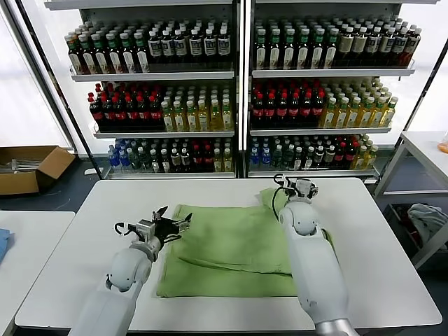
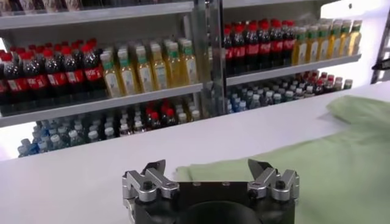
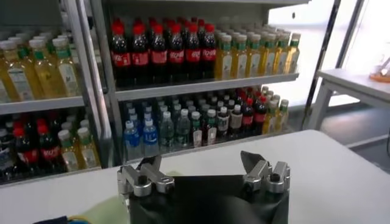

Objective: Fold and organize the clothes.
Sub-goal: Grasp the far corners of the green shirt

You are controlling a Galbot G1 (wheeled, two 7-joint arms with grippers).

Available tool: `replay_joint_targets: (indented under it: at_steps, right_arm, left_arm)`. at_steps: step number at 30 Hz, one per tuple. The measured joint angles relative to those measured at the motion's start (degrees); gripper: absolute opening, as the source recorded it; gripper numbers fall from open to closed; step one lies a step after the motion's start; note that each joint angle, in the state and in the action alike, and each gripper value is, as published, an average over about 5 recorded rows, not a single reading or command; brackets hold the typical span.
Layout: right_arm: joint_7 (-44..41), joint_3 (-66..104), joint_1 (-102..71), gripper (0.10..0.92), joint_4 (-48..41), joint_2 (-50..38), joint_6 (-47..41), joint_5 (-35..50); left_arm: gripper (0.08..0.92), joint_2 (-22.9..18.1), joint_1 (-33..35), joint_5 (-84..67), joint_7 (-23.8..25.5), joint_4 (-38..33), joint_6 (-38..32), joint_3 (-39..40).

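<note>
My left gripper grips the light green shirt by its corner next, to fold the shirt into a neat strip.
The light green shirt lies partly folded on the white table, its bulk between my two arms. My left gripper hovers at the shirt's left edge, open and holding nothing. In the left wrist view the left gripper points across the green cloth toward the shelves. My right gripper is at the shirt's far right corner, open and empty. In the right wrist view the right gripper shows a sliver of green cloth below it.
Two shelf units full of drink bottles stand right behind the table. A cardboard box sits on the floor at left. A second white table stands at right, with a grey-blue cloth bundle under it.
</note>
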Motion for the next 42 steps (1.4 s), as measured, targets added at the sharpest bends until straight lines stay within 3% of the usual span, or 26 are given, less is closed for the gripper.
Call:
replay_joint_targets:
  at_steps: [14, 32, 35, 42]
  right_arm:
    - [-0.77, 1.7, 5.84, 0.823, -12.49, 2.14, 1.17, -1.38]
    - [-1.18, 2.38, 7.12, 0.822, -17.75, 2.72, 1.56, -3.34]
    - [-1.15, 2.24, 6.85, 0.79, -17.79, 2.72, 1.33, -3.65]
    - [-1.0, 2.2, 6.04, 0.598, -17.62, 2.68, 0.89, -3.93]
  left_arm:
    - [0.823, -0.54, -7.15, -1.09, 0.31, 10.08, 0.22, 2.44]
    - [0.82, -1.15, -9.47, -1.9, 0.43, 14.82, 0.33, 3.17]
    - [0.777, -1.19, -9.59, -2.14, 0.35, 14.98, 0.5, 3.5]
    - [0.584, -1.11, -9.85, -2.74, 0.22, 14.85, 1.78, 4.15]
